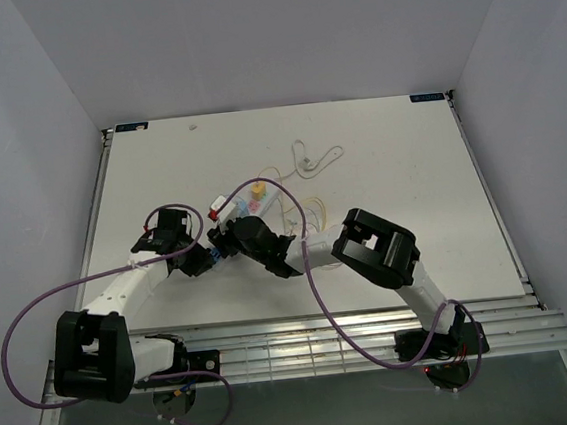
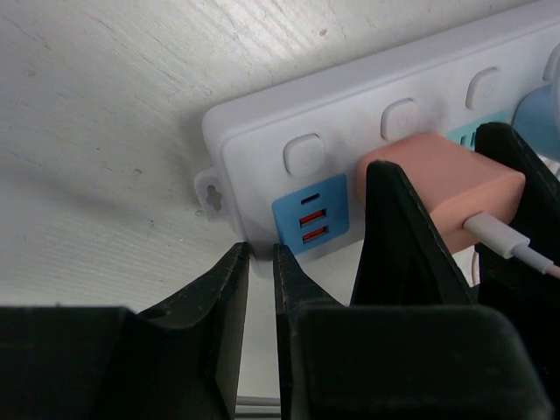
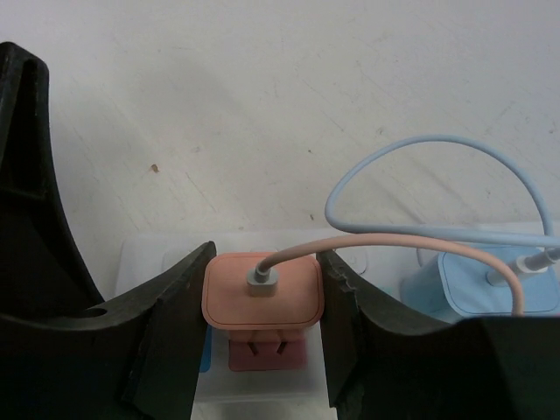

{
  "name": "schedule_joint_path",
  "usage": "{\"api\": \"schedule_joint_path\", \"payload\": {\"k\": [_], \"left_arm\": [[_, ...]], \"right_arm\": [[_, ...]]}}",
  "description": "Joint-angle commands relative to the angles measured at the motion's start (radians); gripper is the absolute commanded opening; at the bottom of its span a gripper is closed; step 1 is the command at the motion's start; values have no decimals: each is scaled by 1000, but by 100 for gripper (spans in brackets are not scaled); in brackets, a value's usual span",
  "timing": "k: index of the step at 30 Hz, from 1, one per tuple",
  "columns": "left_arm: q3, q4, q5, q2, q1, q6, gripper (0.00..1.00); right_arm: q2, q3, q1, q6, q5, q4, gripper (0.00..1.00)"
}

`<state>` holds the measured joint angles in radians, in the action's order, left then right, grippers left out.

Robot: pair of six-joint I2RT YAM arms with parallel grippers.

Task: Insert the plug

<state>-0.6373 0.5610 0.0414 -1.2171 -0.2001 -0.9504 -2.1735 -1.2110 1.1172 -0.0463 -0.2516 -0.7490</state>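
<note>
My left gripper would leave the power strip lying if lifted now, as its nearly closed fingers only touch the power strip's edge by the blue USB panel (image 2: 311,214).
A white power strip (image 1: 252,197) with coloured sockets lies mid-table and shows in the left wrist view (image 2: 262,131). My right gripper (image 3: 265,258) is shut on a salmon-pink plug (image 3: 262,293) with a pink cable and holds it over the strip, just behind a pink socket (image 3: 261,357) whose slots show. I cannot tell whether the prongs are in. The plug (image 2: 455,188) also shows between the right fingers (image 2: 394,236) in the left wrist view. My left gripper (image 2: 261,254) is nearly closed and empty, its tips at the strip's near edge by the blue USB panel (image 2: 311,214).
A light blue plug (image 3: 490,289) with a looping blue cable (image 3: 437,144) sits in the strip beside the pink one. Loose white and yellow cables (image 1: 309,160) lie to the right of the strip. Both arms crowd together over the strip's left end (image 1: 228,240).
</note>
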Motion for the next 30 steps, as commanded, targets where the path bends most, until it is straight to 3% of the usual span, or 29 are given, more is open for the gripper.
{"api": "schedule_joint_path", "payload": {"k": [1, 9, 15, 16, 18, 19, 21, 30], "left_arm": [[-25, -21, 40, -10, -12, -2, 27], [-39, -19, 37, -15, -12, -1, 27], [-36, -19, 44, -4, -10, -4, 27], [-38, -19, 45, 5, -10, -5, 27], [-51, -16, 41, 13, -12, -4, 28], [-59, -12, 41, 19, -10, -1, 30], [-93, 10, 32, 24, -10, 4, 30], [-186, 114, -14, 136, -10, 12, 43]], "right_arm": [[-195, 2, 20, 42, 17, 674, 8], [-166, 85, 18, -52, 124, 597, 8], [-122, 77, 16, -69, 45, 605, 8], [-112, 76, 16, -70, 35, 605, 11], [-79, 70, 16, -70, 17, 606, 28], [-68, 58, 16, -67, 3, 609, 43], [-26, 47, 15, -67, -17, 619, 61], [173, -8, 15, -66, -66, 655, 74]]}}
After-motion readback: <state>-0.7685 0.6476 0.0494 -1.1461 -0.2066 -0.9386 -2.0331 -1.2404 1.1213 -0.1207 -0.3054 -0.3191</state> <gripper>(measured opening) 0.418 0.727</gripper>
